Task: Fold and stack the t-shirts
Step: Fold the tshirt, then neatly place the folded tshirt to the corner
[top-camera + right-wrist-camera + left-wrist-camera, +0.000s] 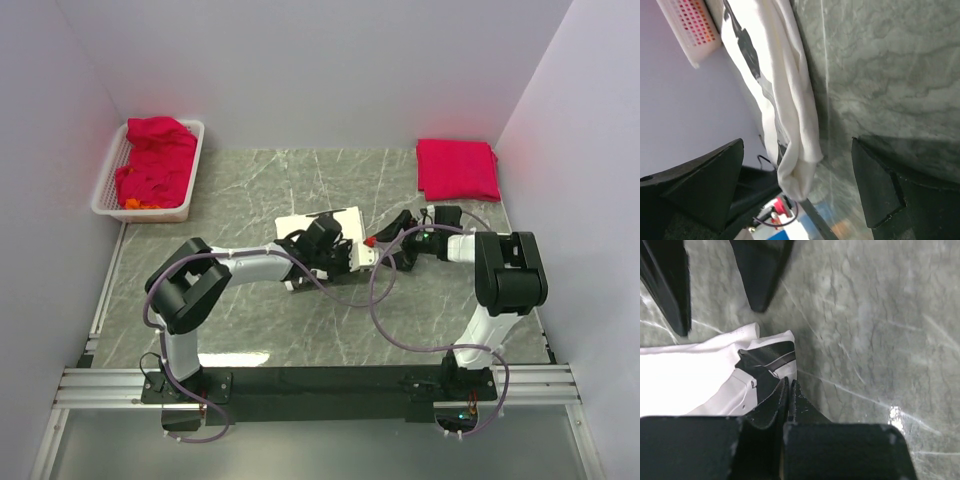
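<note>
My right gripper grips the white t-shirt by its folded corner (366,255) next, layers together, to stack it still folded on the crimson t-shirt.
A white t-shirt (318,222) with dark print lies folded in the middle of the table. My left gripper (356,258) is shut on its near right corner; in the left wrist view its tips (790,385) meet at the printed edge of the white t-shirt (695,375), and the cloth is pinched between them. From the right, my right gripper (385,244) stands open, with the shirt's folded corner (797,170) between its spread fingers (710,180) but not gripped. A crimson t-shirt (457,168) lies folded at the back right.
A white slatted basket (112,178) at the back left holds more crumpled red shirts (155,160). Walls close in on the left, back and right. A metal rail (300,385) with both arm bases runs along the near edge.
</note>
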`<state>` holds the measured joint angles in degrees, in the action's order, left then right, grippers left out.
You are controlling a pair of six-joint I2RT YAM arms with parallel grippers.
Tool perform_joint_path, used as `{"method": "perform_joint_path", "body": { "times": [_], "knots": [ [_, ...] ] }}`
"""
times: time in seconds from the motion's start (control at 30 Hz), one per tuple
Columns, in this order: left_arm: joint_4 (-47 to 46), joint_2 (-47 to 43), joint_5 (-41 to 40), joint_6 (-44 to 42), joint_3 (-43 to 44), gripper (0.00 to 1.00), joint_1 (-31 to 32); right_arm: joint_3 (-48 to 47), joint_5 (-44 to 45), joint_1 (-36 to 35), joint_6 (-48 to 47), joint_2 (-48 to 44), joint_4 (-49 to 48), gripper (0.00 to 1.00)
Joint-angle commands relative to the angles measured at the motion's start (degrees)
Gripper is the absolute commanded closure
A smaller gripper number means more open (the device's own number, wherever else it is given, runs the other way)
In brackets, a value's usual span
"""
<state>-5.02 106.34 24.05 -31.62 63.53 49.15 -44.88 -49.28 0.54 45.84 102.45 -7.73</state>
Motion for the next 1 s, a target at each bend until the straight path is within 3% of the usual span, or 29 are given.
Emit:
{"method": "perform_joint_path", "body": {
  "times": [0.0,0.13,0.27,0.47,0.7,0.87,0.93,0.97],
  "knots": [
    [-0.96,-1.58,3.63,2.26,3.62,0.99,-0.28,1.38,3.31,-2.90,9.34,1.87,-10.28,0.05],
    [-0.88,-1.23,4.07,2.52,4.76,0.99,-0.63,-0.38,6.02,-5.36,10.31,4.15,-9.23,0.05],
    [-0.61,-1.23,5.30,3.14,5.47,0.99,-0.81,-1.43,7.43,-6.51,15.85,7.05,-15.46,0.04],
    [-1.31,-0.53,5.92,5.24,5.73,0.99,-1.24,-5.12,15.43,-8.00,17.35,8.99,-14.86,0.04],
    [-1.40,0.70,5.83,7.09,7.22,0.99,-2.21,-7.50,20.18,-10.64,17.44,10.75,-11.70,0.19],
    [-1.40,2.02,6.53,8.67,8.54,0.99,-3.09,-7.76,21.06,-11.78,17.17,10.66,-9.68,0.23],
    [-1.31,2.37,6.71,8.76,8.81,0.99,-3.44,-8.20,21.41,-11.96,16.21,10.92,-9.15,0.29],
    [-1.49,2.38,6.71,8.94,8.89,0.99,-3.36,-8.72,21.85,-11.87,15.60,11.19,-8.54,0.36]
  ]
}}
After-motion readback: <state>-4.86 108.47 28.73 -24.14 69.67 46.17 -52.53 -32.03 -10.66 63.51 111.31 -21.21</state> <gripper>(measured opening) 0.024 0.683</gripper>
